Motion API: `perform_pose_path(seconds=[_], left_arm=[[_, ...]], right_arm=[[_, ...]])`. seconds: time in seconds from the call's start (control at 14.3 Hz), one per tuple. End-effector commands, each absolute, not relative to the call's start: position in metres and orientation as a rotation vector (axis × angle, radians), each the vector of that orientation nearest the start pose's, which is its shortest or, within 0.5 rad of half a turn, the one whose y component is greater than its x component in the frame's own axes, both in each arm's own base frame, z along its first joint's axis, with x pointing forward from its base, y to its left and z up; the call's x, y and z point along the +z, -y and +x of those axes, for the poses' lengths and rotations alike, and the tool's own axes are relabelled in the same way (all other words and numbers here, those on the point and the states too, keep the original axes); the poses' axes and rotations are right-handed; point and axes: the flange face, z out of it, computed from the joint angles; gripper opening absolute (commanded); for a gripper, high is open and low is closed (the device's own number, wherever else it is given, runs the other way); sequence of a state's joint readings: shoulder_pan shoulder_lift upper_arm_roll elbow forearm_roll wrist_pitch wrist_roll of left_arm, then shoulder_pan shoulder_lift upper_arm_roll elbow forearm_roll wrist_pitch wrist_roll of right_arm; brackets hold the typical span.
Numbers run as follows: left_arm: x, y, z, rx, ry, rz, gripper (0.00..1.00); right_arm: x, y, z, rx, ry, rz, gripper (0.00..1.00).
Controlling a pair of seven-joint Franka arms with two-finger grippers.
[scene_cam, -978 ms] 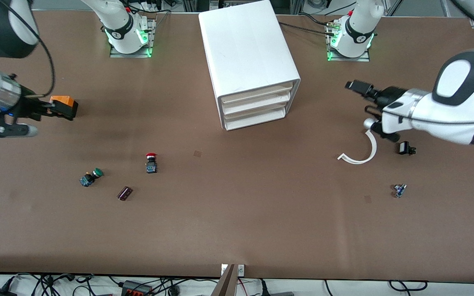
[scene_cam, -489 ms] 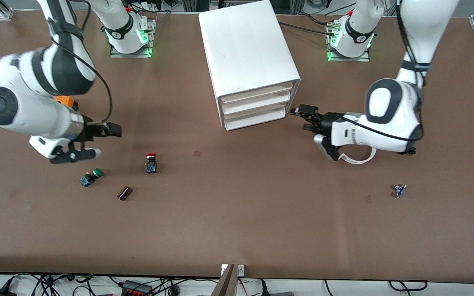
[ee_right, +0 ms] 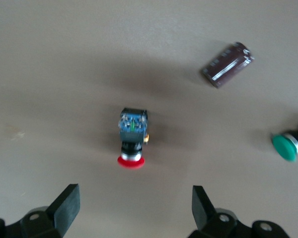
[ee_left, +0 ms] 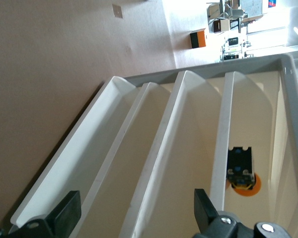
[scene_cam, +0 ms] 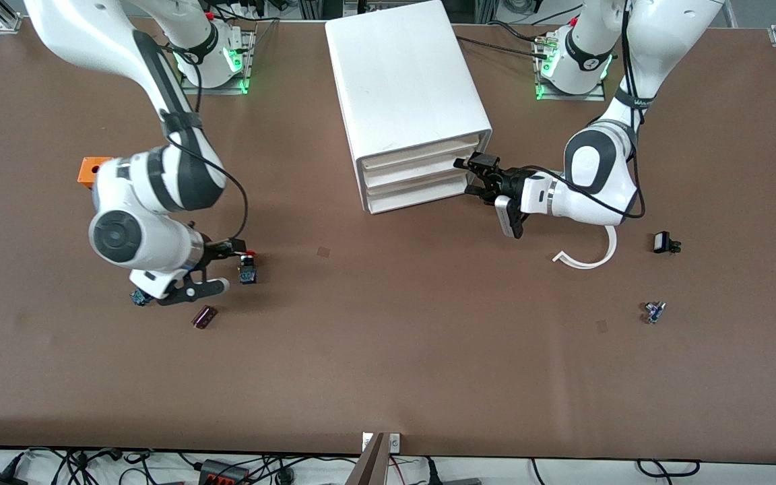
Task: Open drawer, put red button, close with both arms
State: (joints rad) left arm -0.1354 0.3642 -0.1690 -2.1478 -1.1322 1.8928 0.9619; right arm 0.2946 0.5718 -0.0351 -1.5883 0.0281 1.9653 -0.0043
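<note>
My right gripper should next grab the button by its black neck behind the red cap (scene_cam: pixel 248 261). Then it can put the red button into the drawer (scene_cam: pixel 417 166).
The red button (scene_cam: pixel 248 267) lies on its side on the brown table, toward the right arm's end; in the right wrist view (ee_right: pixel 132 138) its red cap points toward the gripper. My right gripper (scene_cam: pixel 238 249) is open, still well above the table and the button, with the jaws (ee_right: pixel 134 207) spread wide and not touching it. The white drawer unit (scene_cam: pixel 408 94) has four drawers (scene_cam: pixel 422 176), all shut. My left gripper (scene_cam: pixel 467 176) is open at the corner of the drawer fronts nearest the left arm's end. The left wrist view shows its jaws (ee_left: pixel 134 212) spread across the white drawer edges (ee_left: pixel 188 148).
A dark purple cylinder (scene_cam: pixel 204 316) (ee_right: pixel 227 64) and a green button (ee_right: pixel 287 147) lie near the red button; my right arm hides most of the green one in the front view. An orange block (scene_cam: pixel 93 170), a white curved strip (scene_cam: pixel 590 254) and two small parts (scene_cam: pixel 662 242) (scene_cam: pixel 654 311) also lie on the table.
My right gripper has swung in from the table's end and come to above the red button. My left gripper has moved in to the drawer fronts. The button has not moved.
</note>
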Motion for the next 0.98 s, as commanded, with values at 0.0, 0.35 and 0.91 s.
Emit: perform_pose_path(seconds=[0.0, 0.35, 0.91], left_arm=[[0.23, 0.227, 0.472, -0.205, 0.517, 1.946, 0.99], [0.202, 0.242, 0.456, -0.259, 0.54, 1.916, 0.51], [0.209, 0.233, 0.506, -0.152, 0.577, 1.914, 0.03]], right_arm=[[0.258, -0.188, 0.653, 0.29, 0.464, -3.137, 1.0], [0.221, -0.183, 0.65, 0.341, 0.465, -3.137, 1.0], [0.184, -0.184, 0.641, 0.427, 0.488, -3.121, 1.0]])
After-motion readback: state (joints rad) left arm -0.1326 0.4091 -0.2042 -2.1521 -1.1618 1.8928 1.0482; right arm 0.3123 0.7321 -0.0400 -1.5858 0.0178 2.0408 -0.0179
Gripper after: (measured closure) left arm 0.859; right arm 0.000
